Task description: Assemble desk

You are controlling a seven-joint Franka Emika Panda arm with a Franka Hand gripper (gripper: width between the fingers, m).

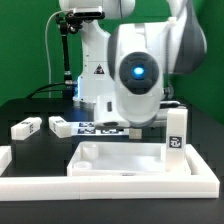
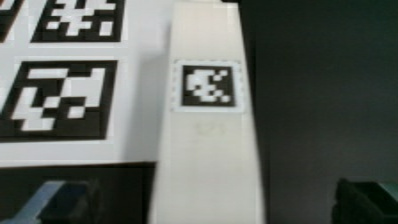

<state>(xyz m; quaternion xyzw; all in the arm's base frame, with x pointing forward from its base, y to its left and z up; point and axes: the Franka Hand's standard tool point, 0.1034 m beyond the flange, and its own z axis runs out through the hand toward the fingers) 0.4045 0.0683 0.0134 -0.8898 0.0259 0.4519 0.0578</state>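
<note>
My gripper's fingers reach down beside both long sides of the tagged leg. My gripper should close on the leg now.
The white desk top [image 1: 120, 160] with its raised rim lies flat near the front. One square leg [image 1: 177, 131] stands upright at its corner on the exterior view's right. Two legs [image 1: 25, 128] [image 1: 60, 126] lie loose on the black table on the exterior view's left. My gripper [image 1: 127, 127] is low behind the desk top. In the wrist view the gripper [image 2: 210, 202] is open, and a fourth tagged leg [image 2: 205, 110] lies lengthwise between the two dark fingertips [image 2: 50, 202], with a gap on each side. In the exterior view my hand hides most of this leg.
The marker board [image 2: 63, 90] lies right beside the leg under my gripper and also shows in the exterior view [image 1: 92, 127]. Long white L-shaped border bars [image 1: 100, 186] run along the table's front and the exterior view's left. The robot base stands behind.
</note>
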